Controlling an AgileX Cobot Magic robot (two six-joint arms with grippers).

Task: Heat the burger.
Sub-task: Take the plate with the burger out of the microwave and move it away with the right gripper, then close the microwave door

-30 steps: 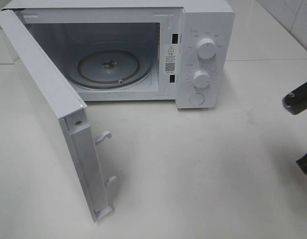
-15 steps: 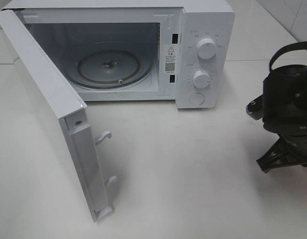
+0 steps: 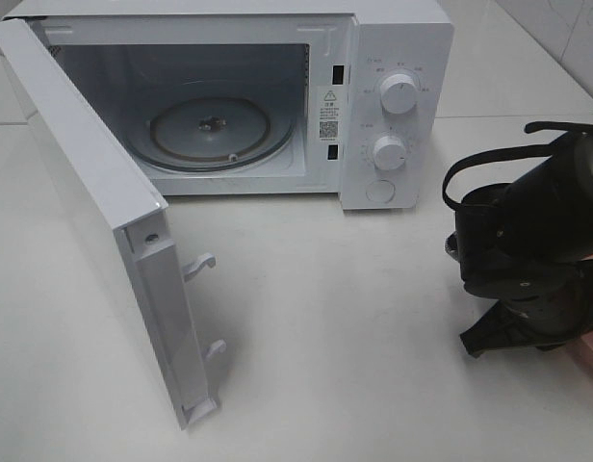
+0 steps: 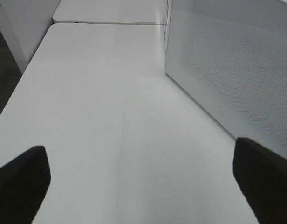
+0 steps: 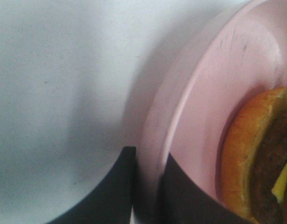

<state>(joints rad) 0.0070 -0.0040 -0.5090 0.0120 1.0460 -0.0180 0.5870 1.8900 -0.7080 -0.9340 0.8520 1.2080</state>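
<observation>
The pink plate's lower edge is at the white table, its shadow close beside it; the plate would stay if my right gripper opened now.
The burger, with its golden-brown bun and dark patty, lies on a pink plate in the right wrist view. My right gripper is shut on that plate's rim, one finger on each side. From above, the right arm hovers over the table to the right of the microwave, and a sliver of the pink plate shows beneath it; the burger is hidden there. My left gripper stands wide open over bare table beside the microwave door, holding nothing.
The microwave door is swung open toward the front left, showing the glass turntable inside. Two knobs and a button sit on the panel. White table stretches in front of the oven.
My right arm has come in from the right edge, moving left toward the microwave front with the plate. The left gripper and the door have not moved.
</observation>
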